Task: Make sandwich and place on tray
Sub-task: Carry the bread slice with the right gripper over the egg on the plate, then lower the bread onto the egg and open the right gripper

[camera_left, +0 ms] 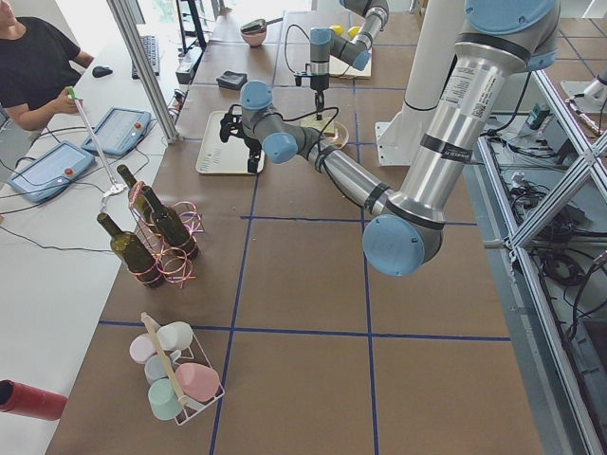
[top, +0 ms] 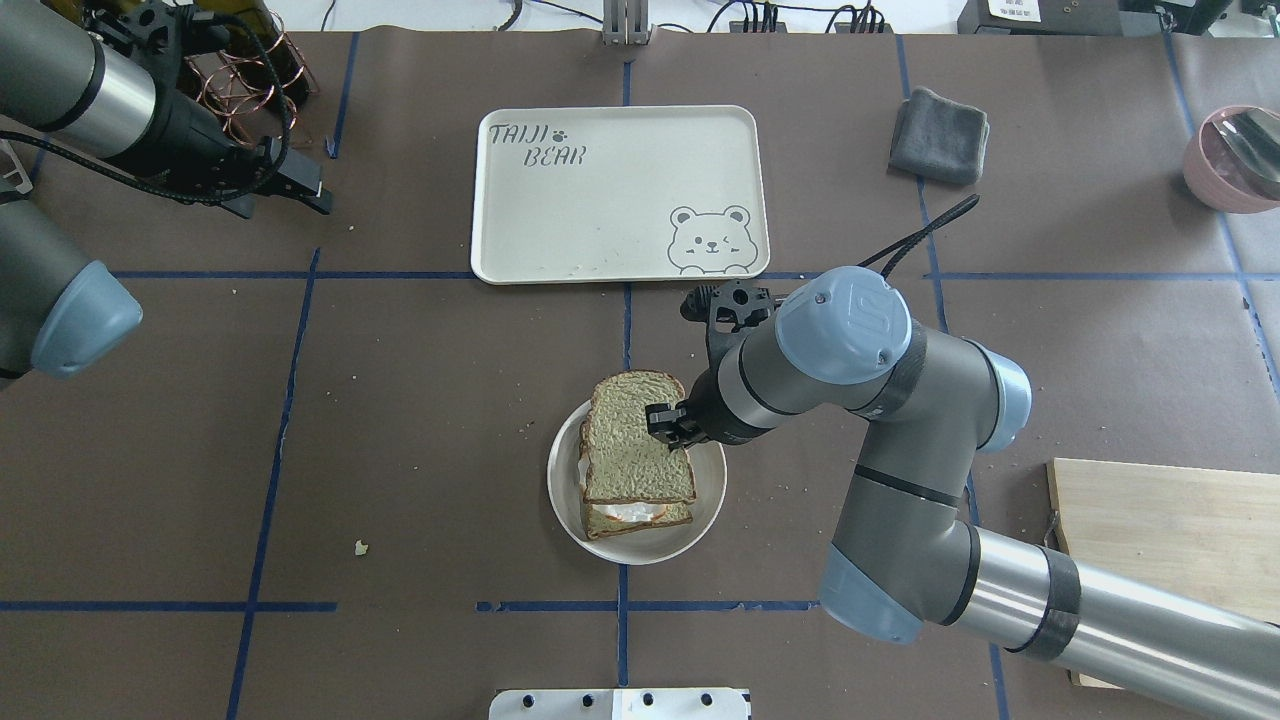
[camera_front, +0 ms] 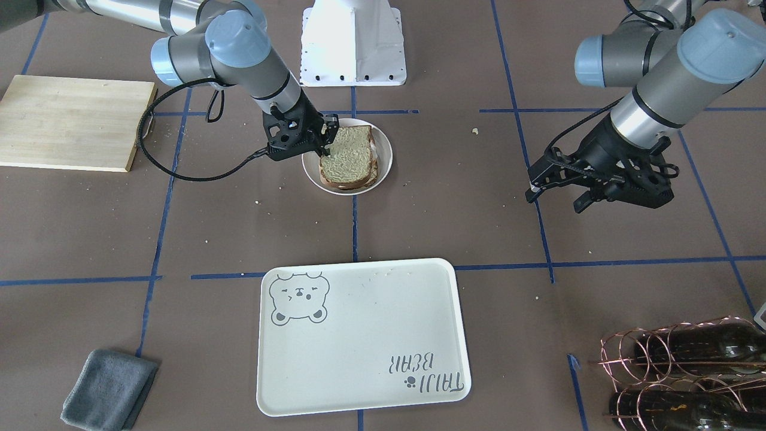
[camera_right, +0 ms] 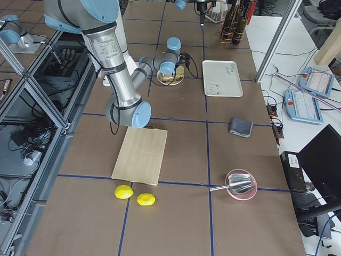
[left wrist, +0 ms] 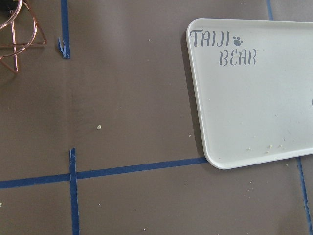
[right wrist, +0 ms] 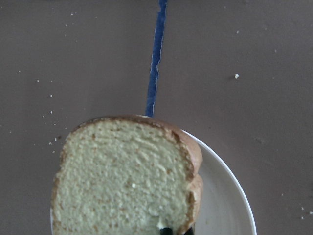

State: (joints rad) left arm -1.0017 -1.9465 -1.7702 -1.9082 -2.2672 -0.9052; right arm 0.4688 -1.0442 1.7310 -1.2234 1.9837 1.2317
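Observation:
The top bread slice's crust [camera_front: 370,159] lies over the bottom slice [camera_front: 374,173], so it is time to open my right gripper now. The top bread slice would stay inside the plate's rim.
The sandwich sits on a small round white plate [camera_front: 386,158] [top: 715,490] at mid-table. Its bottom slice and the white egg [top: 625,513] lie flat. My right gripper [camera_front: 326,140] [top: 668,420] is shut on the edge of the top bread slice [camera_front: 350,155] [top: 630,440], which rests tilted over the egg. In the right wrist view the slice [right wrist: 122,181] fills the lower frame. The cream bear tray [camera_front: 359,335] [top: 620,190] [left wrist: 254,98] lies empty beyond the plate. My left gripper [camera_front: 556,182] [top: 300,185] hovers open and empty beside the tray.
A pale wooden cutting board [camera_front: 72,123] [top: 1160,520] lies on my right side. A grey cloth [camera_front: 111,389] [top: 940,135] lies by the tray. Wine bottles in a copper rack [camera_front: 688,371] stand far left. A pink bowl [top: 1230,155] sits far right.

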